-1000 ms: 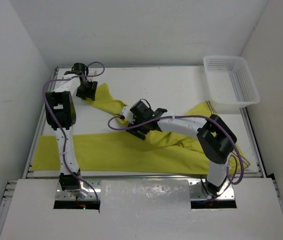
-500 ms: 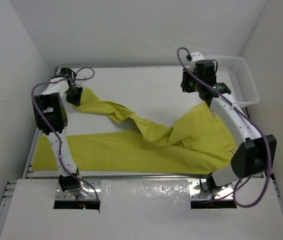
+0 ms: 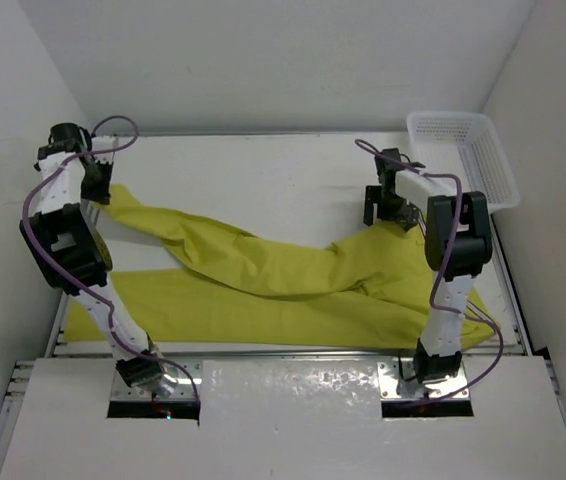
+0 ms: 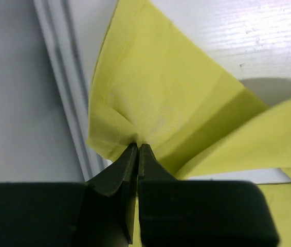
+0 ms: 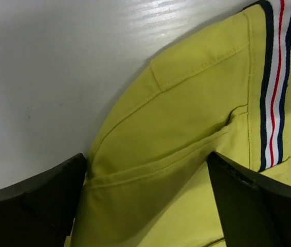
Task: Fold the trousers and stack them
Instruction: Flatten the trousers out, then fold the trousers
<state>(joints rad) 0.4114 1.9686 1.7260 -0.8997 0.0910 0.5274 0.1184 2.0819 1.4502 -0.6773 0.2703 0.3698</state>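
I should close my right gripper on the waist corner's side seam (image 3: pixel 391 227) now, because its fingers reach down to the cloth.
The mustard-yellow trousers (image 3: pixel 293 285) lie spread across the table, one leg along the front, the other running to the far left corner. My left gripper (image 3: pixel 96 188) is shut on that leg's hem (image 4: pixel 145 103) at the table's left edge. My right gripper (image 3: pixel 388 210) is open, its fingers (image 5: pixel 32 200) straddling the waist corner of the trousers (image 5: pixel 186 134) at the right back. The white, dark and red striped waistband trim (image 5: pixel 274 82) shows beside it.
A white mesh basket (image 3: pixel 463 165) stands at the back right corner. The table's metal side rail (image 4: pixel 58 92) runs right beside the left gripper. White walls enclose the table on three sides.
My left gripper has pulled the leg hem farther left and outward, stretching that leg. My right arm has swung from the table's middle to the waist at the right back and come down.
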